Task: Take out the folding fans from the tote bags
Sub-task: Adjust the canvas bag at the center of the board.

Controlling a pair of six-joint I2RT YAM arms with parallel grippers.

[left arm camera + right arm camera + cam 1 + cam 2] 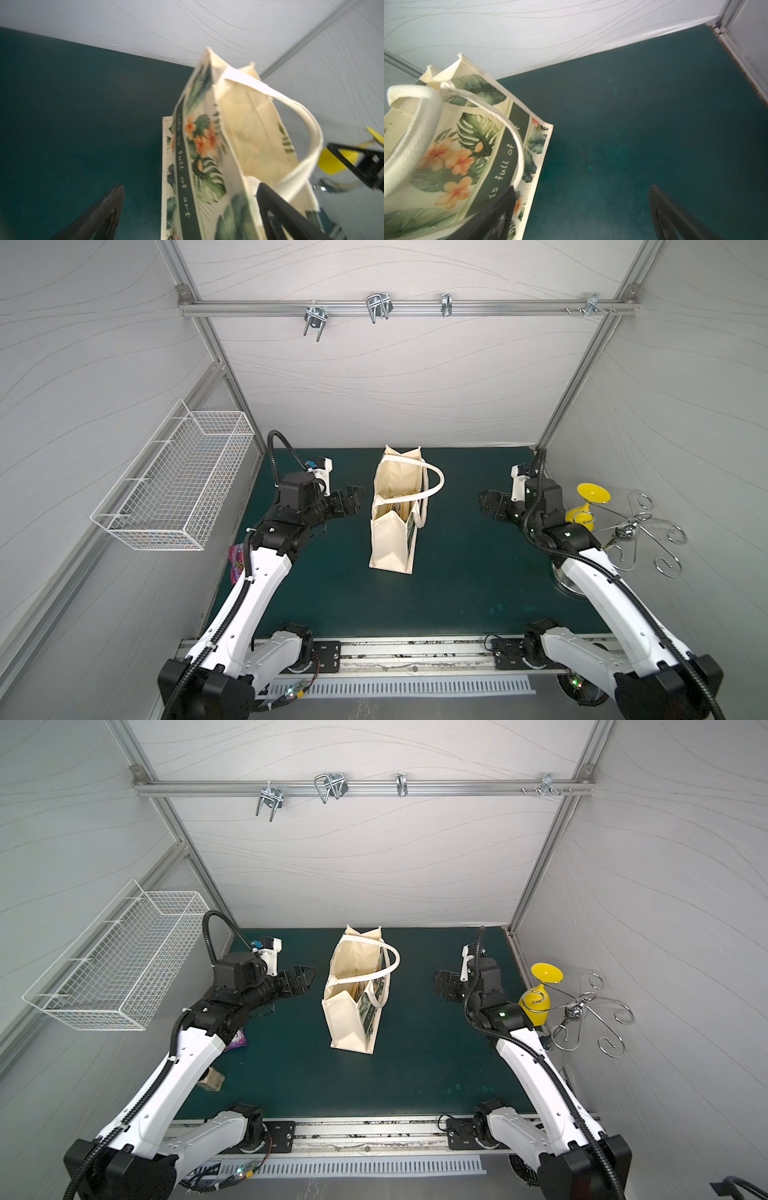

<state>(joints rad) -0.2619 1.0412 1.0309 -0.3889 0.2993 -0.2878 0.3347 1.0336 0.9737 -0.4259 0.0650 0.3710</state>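
Observation:
I should next use my left gripper to grab the tote bag by its handle, which loops across the bag's opening. The bag's opening then stays free, so folding fans can be taken out.
A cream tote bag (392,531) (353,1019) stands upright and open on the green mat, one handle looping to its right. Its leaf-and-flower printed sides fill the left wrist view (199,145) and right wrist view (456,145). Pale folding fans (397,506) (362,988) show deep inside its mouth, too small to make out singly. My left gripper (353,497) (305,977) (190,185) hovers open just left of the bag. My right gripper (486,504) (440,984) (582,188) is open and empty, farther off on the right.
A white wire basket (174,497) hangs on the left wall. A pink snack packet (237,562) lies under the left arm, a small box (212,1079) near it. A yellow goblet (590,506), a wire hook stand (640,531) and a metal bowl (565,580) crowd the right side.

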